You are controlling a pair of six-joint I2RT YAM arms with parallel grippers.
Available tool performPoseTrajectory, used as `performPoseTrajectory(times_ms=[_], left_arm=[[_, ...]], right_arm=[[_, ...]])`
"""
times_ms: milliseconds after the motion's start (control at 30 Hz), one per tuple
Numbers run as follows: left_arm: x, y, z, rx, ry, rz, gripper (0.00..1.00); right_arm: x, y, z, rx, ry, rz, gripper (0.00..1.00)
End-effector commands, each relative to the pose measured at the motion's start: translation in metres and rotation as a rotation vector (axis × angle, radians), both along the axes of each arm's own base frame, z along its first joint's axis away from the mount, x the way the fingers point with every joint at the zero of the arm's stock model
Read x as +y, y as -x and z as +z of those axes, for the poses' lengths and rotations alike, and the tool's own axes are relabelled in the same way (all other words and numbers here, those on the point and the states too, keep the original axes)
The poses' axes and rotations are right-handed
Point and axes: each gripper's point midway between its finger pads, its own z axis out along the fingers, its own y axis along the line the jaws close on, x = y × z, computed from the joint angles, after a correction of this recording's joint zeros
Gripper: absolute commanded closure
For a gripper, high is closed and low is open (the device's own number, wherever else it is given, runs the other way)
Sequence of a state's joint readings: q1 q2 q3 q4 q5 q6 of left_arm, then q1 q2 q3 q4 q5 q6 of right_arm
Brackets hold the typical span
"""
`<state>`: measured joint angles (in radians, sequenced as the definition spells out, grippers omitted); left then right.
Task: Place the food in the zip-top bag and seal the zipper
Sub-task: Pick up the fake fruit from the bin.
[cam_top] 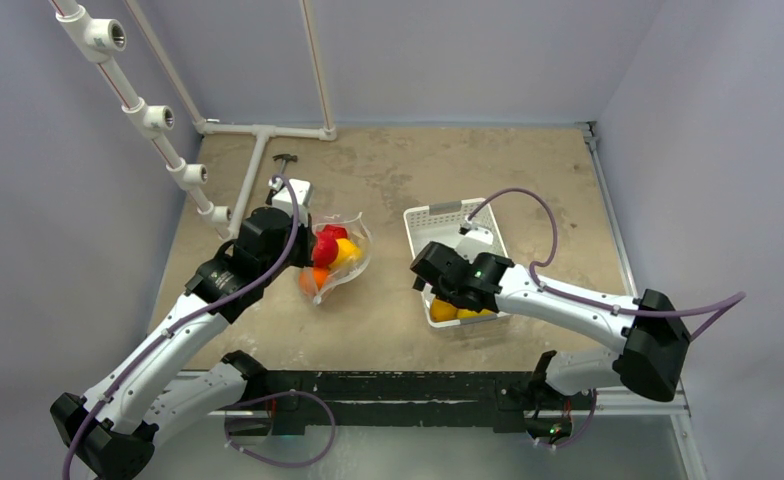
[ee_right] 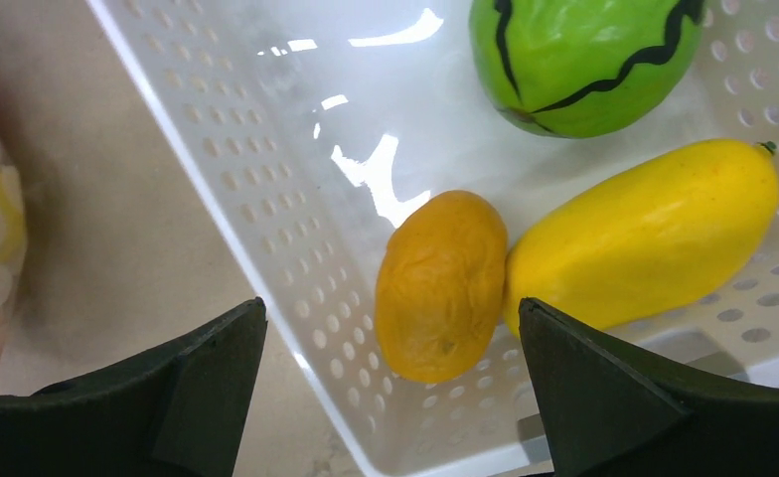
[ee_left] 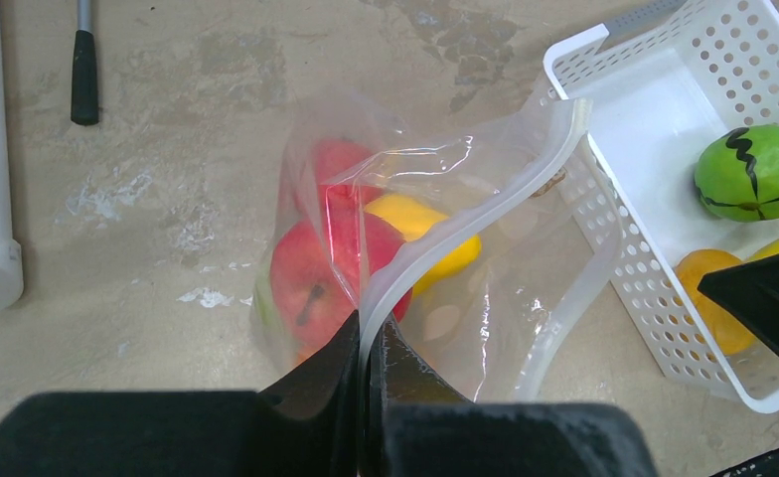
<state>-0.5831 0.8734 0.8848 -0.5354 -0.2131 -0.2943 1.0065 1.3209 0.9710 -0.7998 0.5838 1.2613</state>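
My right gripper grabs the orange fruit (ee_right: 440,288) across its narrow sides next, so its far rounded end stays free to enter the bag.
The clear zip-top bag (ee_left: 445,288) lies on the table with its mouth held up, and red, yellow and orange food (ee_left: 311,268) shows inside it. My left gripper (ee_left: 371,333) is shut on the zipper (ee_left: 485,204), the pale strip along the mouth edge. In the top view the bag (cam_top: 340,255) sits just right of that gripper (cam_top: 298,240). My right gripper (ee_right: 390,308) hangs open over the white basket's (ee_right: 266,189) near corner. Under it lie an orange fruit (ee_right: 440,288), a yellow fruit (ee_right: 644,234) and a green fruit (ee_right: 584,60).
The white slotted basket (cam_top: 423,222) stands right of the bag, my right arm over it. White pipes with fittings (cam_top: 148,115) run along the left and back. A black-handled tool (ee_left: 84,75) lies on the table beyond the bag.
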Motion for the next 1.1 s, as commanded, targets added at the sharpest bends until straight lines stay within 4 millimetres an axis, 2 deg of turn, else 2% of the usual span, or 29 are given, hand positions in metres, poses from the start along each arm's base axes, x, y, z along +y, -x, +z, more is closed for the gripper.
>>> performPoseTrajectory(times_ms=[0,167,367,533,767,933,1033,1067], left_arm=[[-0.005,-0.003,0.009,-0.039,0.027,-0.013,1.00],[-0.004,-0.003,0.010,-0.040,0.028,-0.014,1.00],[-0.005,-0.002,0.011,-0.043,0.031,-0.019,1.00],[-0.005,-0.002,0.011,-0.044,0.032,-0.019,1.00],[-0.005,-0.001,0.012,-0.048,0.035,-0.020,1.00],[-0.005,-0.001,0.013,-0.049,0.038,-0.022,1.00],[-0.005,-0.001,0.014,-0.051,0.039,-0.022,1.00],[-0.005,-0.001,0.013,-0.050,0.038,-0.022,1.00]], right_arm=[[-0.013,0.001,-0.005,0.015,-0.014,-0.058,0.02],[-0.015,0.003,-0.014,0.038,-0.006,-0.073,0.08],[-0.012,0.005,-0.030,0.078,0.023,-0.077,0.19],[-0.011,0.005,-0.040,0.094,0.042,-0.076,0.21],[-0.002,0.004,-0.046,0.101,0.027,-0.039,0.41],[0.001,0.004,-0.055,0.113,0.031,-0.023,0.44],[0.003,0.003,-0.058,0.115,0.033,-0.019,0.55],[0.004,0.003,-0.058,0.116,0.032,-0.011,0.61]])
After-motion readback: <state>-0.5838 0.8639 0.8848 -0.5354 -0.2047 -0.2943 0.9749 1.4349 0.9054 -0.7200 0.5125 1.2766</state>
